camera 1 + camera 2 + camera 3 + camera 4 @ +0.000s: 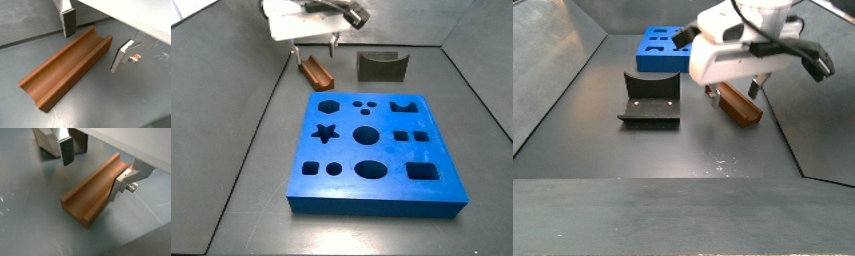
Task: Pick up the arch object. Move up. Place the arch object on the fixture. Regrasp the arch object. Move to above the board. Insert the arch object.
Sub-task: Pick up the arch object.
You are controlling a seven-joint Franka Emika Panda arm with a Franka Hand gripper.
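My gripper needs to set the arch object on the fixture, so next it should grab the arch object by its long sides at one end.
The arch object is a reddish-brown bar lying on the grey floor with its groove facing up. It shows in both wrist views and both side views. My gripper is open and low over one end of the bar, with one finger on each side of it. In a wrist view, the gripper has one finger very close to the bar's side wall. The dark fixture stands beside the bar. The blue board lies further along the floor.
The bin's grey walls rise on both sides of the floor. The fixture also shows behind a finger in a wrist view. The board shows behind the fixture in a side view.
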